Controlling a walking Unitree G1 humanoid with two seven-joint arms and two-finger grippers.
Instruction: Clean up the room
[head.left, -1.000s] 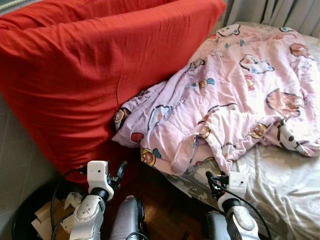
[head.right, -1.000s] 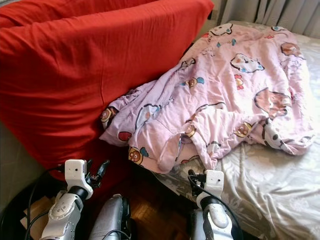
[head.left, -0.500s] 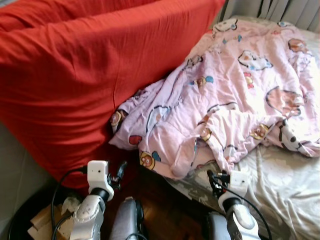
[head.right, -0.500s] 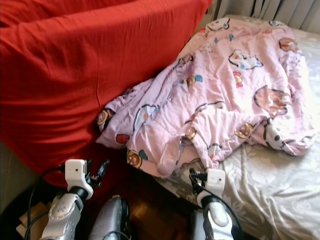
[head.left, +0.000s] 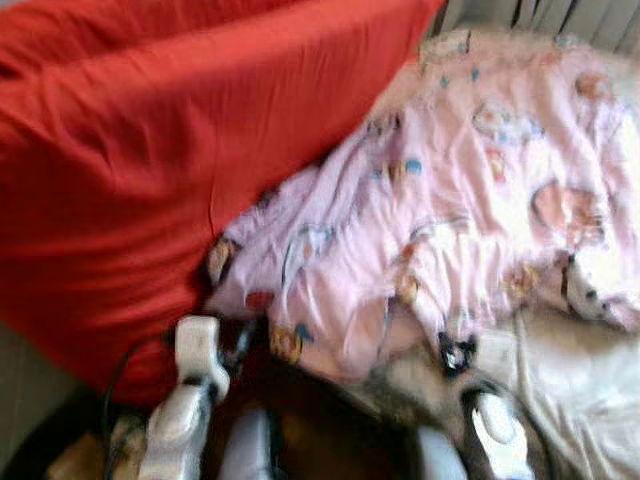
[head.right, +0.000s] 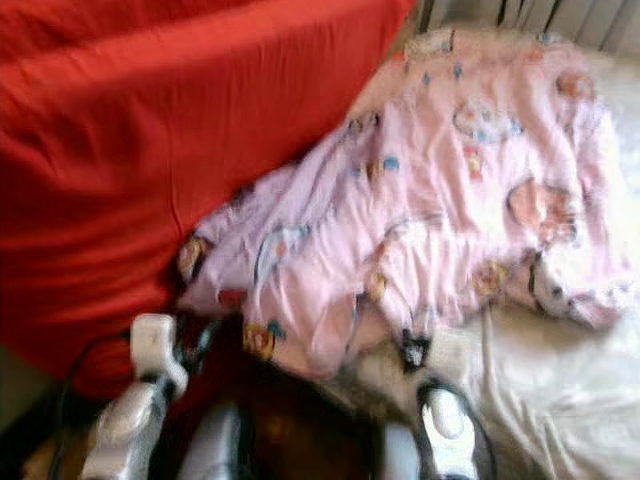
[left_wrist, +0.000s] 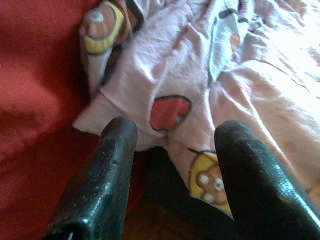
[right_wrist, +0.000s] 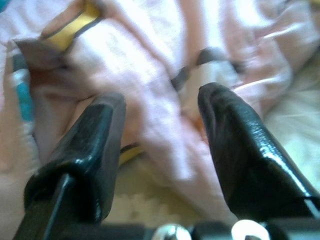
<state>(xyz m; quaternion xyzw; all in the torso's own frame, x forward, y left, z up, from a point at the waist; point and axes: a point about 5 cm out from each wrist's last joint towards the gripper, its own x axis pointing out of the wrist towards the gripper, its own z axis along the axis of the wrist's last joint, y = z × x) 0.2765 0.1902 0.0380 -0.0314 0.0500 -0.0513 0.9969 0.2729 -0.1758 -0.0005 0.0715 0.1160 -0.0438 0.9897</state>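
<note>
I will grab the blanket (head.left: 470, 190) with my right gripper next, by the raised fold at its lower edge (head.left: 447, 312), since the rest is spread loosely across the bed.
A rumpled pink blanket (head.left: 470, 190) with cartoon prints lies across the bed, its lower edge hanging over the bedside. A big red cushion (head.left: 170, 150) leans against it on the left. My left gripper (left_wrist: 172, 150) is open, low by the blanket's hanging corner (left_wrist: 165, 100) and the cushion. My right gripper (right_wrist: 162, 125) is open too, close over the blanket's folds (right_wrist: 140, 65) at the bed's near edge. Both arms rise from the bottom of the blurred eye views, the left gripper (head.left: 240, 345) and the right gripper (head.left: 455, 352).
A pale grey bedsheet (head.left: 590, 390) shows at the lower right. Dark wooden floor (head.left: 320, 430) lies between my arms. A dark round bin (head.left: 40, 455) sits at the lower left. Curtains (head.left: 560, 15) hang behind the bed.
The whole picture has shifted and blurred as the camera moved closer to the bed. Both grippers have come nearer to the blanket's lower edge.
</note>
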